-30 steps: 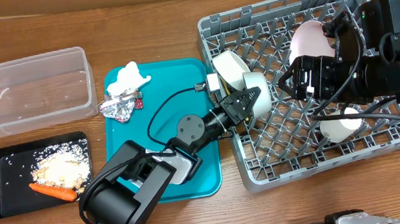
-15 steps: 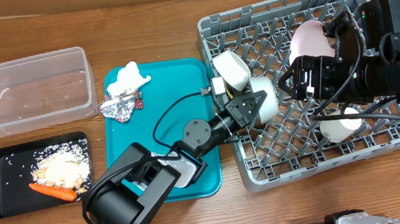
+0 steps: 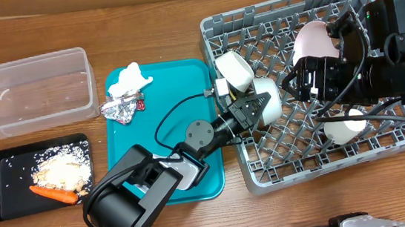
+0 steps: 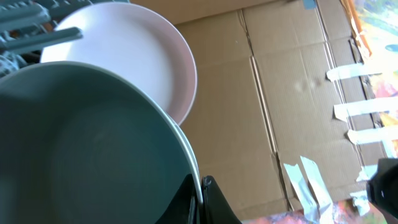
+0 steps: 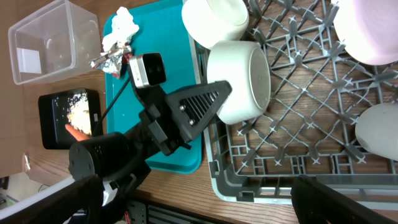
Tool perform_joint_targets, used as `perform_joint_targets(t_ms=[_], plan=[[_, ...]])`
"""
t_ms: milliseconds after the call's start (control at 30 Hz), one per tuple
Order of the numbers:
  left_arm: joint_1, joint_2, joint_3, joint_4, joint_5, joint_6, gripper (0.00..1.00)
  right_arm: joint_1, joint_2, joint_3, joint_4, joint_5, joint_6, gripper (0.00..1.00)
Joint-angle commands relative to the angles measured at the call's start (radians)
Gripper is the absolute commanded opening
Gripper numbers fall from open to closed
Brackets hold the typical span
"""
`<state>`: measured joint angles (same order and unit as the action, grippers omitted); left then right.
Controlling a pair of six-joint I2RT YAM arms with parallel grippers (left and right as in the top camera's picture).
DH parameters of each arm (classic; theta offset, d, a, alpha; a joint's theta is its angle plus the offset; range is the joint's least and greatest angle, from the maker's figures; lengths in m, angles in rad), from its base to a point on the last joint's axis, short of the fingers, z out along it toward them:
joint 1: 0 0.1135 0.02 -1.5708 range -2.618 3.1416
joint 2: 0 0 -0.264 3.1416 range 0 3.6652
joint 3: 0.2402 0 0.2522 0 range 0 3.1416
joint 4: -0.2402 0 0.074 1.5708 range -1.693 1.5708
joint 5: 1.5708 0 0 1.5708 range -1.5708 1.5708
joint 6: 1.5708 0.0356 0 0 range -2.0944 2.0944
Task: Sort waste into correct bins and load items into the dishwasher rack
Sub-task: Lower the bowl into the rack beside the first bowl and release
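Note:
The pale bowl stands on edge and would stay in the rack beside the second bowl, so it is time to open my left gripper now.
My left gripper is shut on the rim of a pale bowl that stands on edge in the grey dishwasher rack. The left wrist view shows that rim pinched between the jaws. A second pale bowl leans on the rack's left wall. The white-pink plate stands in the rack, and a small white cup lies near the rack's front edge. My right gripper hovers open and empty above the rack's middle. The napkin and foil wrapper lie on the teal tray. Spoon and fork are out of view.
The clear tub stands at far left. In front of it the black tray holds beige crumbs and the carrot. The left arm and its cable stretch across the teal tray.
A second ago my left gripper carried the bowl rightward, deeper into the rack. Over the last half second nothing has moved. The right arm has stayed still.

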<state>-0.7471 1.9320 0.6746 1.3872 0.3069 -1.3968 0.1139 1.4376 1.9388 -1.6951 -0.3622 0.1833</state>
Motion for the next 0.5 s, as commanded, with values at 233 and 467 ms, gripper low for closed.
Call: perform_joint_targets(t_ms=[233, 467], plan=[[0.005, 0.010, -0.005, -0.039, 0.054, 0.002, 0.31, 0.003, -0.001, 0.005, 0.002, -0.005, 0.004, 1.00], [0.006, 0.010, -0.005, 0.016, 0.109, -0.004, 0.63, 0.004, -0.001, 0.005, 0.002, -0.005, 0.004, 1.00]])
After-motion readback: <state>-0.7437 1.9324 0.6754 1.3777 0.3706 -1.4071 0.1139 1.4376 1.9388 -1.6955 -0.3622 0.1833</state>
